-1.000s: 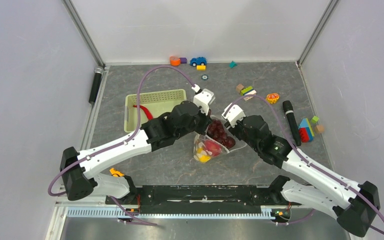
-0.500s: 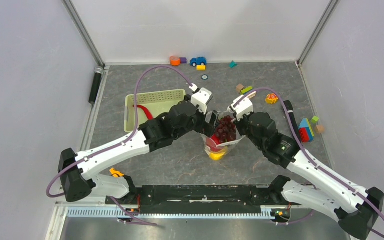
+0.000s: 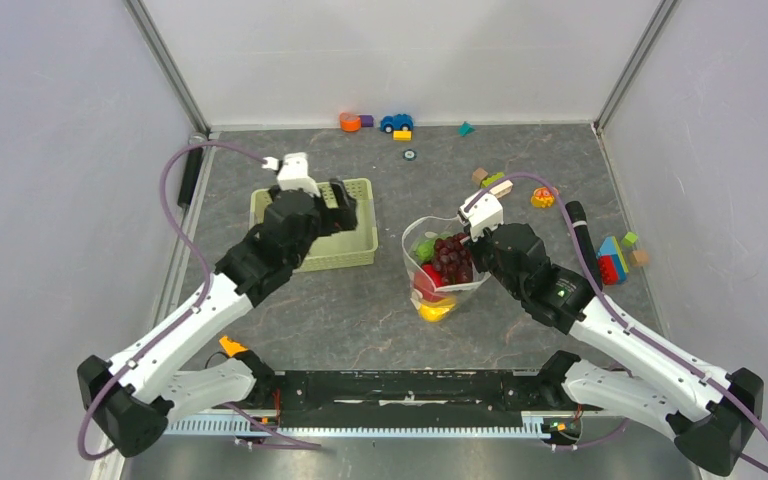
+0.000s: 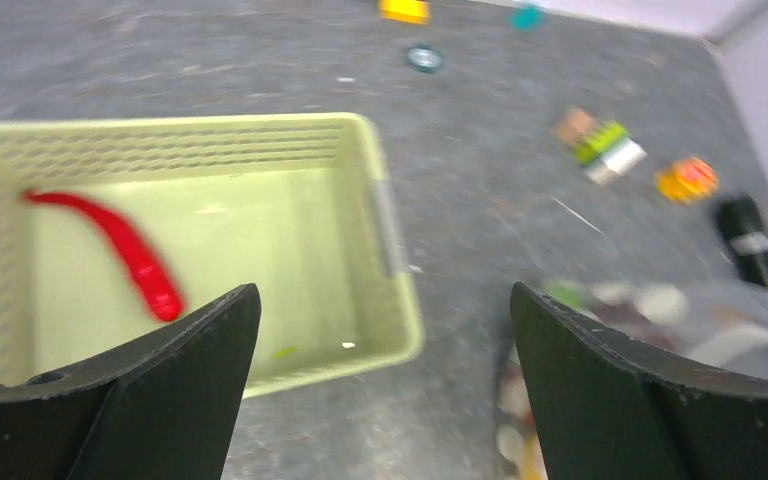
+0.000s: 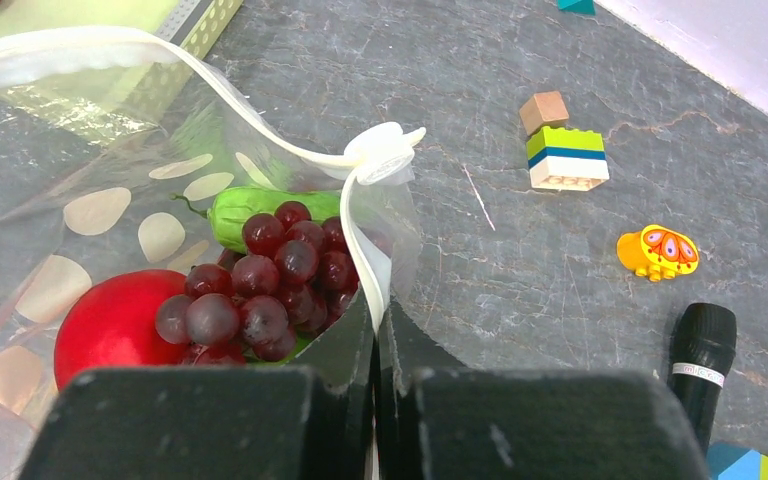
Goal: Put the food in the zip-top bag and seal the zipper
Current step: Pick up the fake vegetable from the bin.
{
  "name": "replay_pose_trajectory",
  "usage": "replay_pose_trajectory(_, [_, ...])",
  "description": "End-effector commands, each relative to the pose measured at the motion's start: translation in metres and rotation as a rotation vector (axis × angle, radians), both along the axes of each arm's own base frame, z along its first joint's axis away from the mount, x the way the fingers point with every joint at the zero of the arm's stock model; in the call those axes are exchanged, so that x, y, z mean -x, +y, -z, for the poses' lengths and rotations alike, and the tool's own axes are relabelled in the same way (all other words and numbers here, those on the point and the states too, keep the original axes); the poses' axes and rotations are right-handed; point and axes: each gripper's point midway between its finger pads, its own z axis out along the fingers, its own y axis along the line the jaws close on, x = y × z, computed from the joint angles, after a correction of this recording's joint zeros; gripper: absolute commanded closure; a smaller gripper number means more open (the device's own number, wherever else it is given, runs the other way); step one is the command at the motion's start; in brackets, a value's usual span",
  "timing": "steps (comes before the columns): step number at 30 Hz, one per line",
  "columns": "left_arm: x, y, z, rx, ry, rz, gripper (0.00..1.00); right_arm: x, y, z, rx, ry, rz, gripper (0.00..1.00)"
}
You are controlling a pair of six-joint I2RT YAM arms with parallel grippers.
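Observation:
I need to grab the long red piece across its thicker half with my left gripper, so I can lift it out of the bin and put it into the zip-top bag.
The zip-top bag stands with its mouth open at mid-table, clear with white dots. Inside lie food pieces: a purple grape bunch, a red piece, a green pepper and a yellow piece. My right gripper is shut on the bag's right rim, on the zipper just below its white slider tab. My left gripper hangs open and holds nothing above the right end of the pale green basket. A long red piece lies in that basket.
Loose blocks, an orange-yellow toy and a black cylinder lie right of the bag. More blocks sit at the right edge. A blue toy car stands by the back wall, and another black cylinder by the left rail.
My left gripper let go of the bag's left rim, opened wide and swung left over the basket. My right gripper shut on the right rim; the bag now stands more upright.

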Motion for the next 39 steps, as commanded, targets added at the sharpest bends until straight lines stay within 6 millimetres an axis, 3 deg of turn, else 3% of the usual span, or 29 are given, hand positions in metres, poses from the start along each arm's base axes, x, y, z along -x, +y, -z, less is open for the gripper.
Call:
replay_pose_trajectory(1, [-0.030, 0.062, 0.048, 0.071, 0.152, -0.298, 0.00, -0.006, 0.005, -0.018, -0.057, -0.052, 0.006, 0.96])
replay_pose_trajectory(4, [-0.050, 0.088, 0.082, 0.049, 0.223, -0.408, 0.00, -0.007, 0.004, -0.016, -0.049, -0.052, 0.012, 0.96])
replay_pose_trajectory(11, [-0.093, 0.123, 0.143, 0.017, 0.324, -0.552, 0.01, -0.007, 0.002, -0.013, -0.043, -0.052, 0.018, 0.95])
replay_pose_trajectory(14, [-0.107, 0.140, 0.172, 0.013, 0.398, -0.604, 0.08, -0.007, 0.001, -0.013, -0.040, -0.056, 0.021, 0.95])
replay_pose_trajectory(24, [-0.136, 0.143, 0.242, -0.016, 0.551, -0.621, 0.37, -0.008, -0.001, -0.013, -0.029, -0.065, 0.027, 0.95])
replay_pose_trajectory(28, [-0.134, 0.140, 0.254, -0.004, 0.595, -0.606, 0.59, -0.009, -0.001, -0.013, -0.029, -0.068, 0.032, 0.95])
replay_pose_trajectory(33, [-0.123, 0.133, 0.249, 0.024, 0.625, -0.572, 0.89, -0.010, 0.001, -0.013, -0.032, -0.068, 0.027, 0.94])
replay_pose_trajectory(39, [-0.101, 0.103, 0.213, 0.177, 0.590, -0.421, 0.98, -0.008, 0.002, -0.013, -0.043, -0.063, 0.020, 0.95])
